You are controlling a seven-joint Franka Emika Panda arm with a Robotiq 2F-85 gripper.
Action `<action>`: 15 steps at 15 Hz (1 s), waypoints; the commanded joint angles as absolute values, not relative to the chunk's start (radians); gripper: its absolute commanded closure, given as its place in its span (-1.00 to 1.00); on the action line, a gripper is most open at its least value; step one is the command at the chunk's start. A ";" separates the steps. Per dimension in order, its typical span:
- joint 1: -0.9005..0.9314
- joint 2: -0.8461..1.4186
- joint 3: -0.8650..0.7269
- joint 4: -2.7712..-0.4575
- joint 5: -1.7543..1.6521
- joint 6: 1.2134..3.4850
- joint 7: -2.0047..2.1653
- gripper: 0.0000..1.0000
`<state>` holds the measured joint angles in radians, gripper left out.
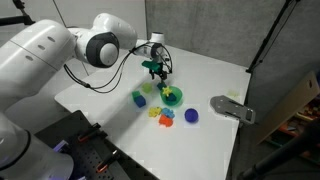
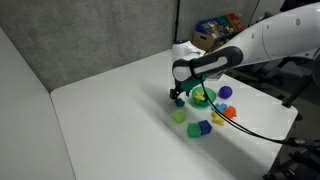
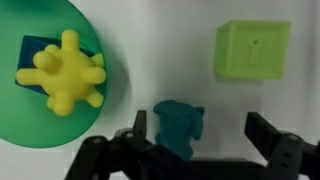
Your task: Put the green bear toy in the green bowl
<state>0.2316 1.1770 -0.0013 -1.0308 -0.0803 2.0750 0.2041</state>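
Observation:
I need to lower my gripper before I close it on the green bear toy, because my fingers are still above the green bear toy's body [image 3: 179, 128] on the tabletop.
The green bear toy [image 3: 178, 125], dark teal-green and lumpy, stands on the white table between my gripper's [image 3: 202, 130] fingers, close to the left finger. The gripper is open, with a wide gap on the bear's right side. The green bowl [image 3: 25, 120] lies just left of the bear and holds a yellow spiky toy [image 3: 68, 72] on a blue cube [image 3: 35, 50]. In both exterior views the gripper [image 1: 155, 68] [image 2: 180, 95] hangs low over the table beside the bowl [image 1: 172, 97] [image 2: 203, 97], with the bear [image 2: 178, 100] at its tips.
A paler yellow-green block [image 3: 252, 48] [image 2: 179, 116] lies just beyond the gripper. A blue ball [image 1: 191, 116] [image 2: 226, 92], a blue cube [image 2: 203, 127] and small orange and yellow pieces [image 1: 165, 118] lie around the bowl. A grey object [image 1: 232, 108] sits near the table edge.

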 commanded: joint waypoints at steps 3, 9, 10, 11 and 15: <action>0.241 1.306 -0.031 -0.831 -0.103 1.999 0.201 -1.00; 0.240 1.380 -0.038 -0.725 -0.097 1.973 0.208 -1.00; 0.240 1.392 -0.038 -0.709 -0.096 1.967 0.210 -1.00; 0.241 1.404 -0.040 -0.694 -0.097 1.961 0.212 -1.00; 0.245 1.445 -0.040 -0.640 -0.096 1.935 0.215 -0.50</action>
<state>0.2382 1.3860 -0.0308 -0.7450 -0.0888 1.9845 0.2050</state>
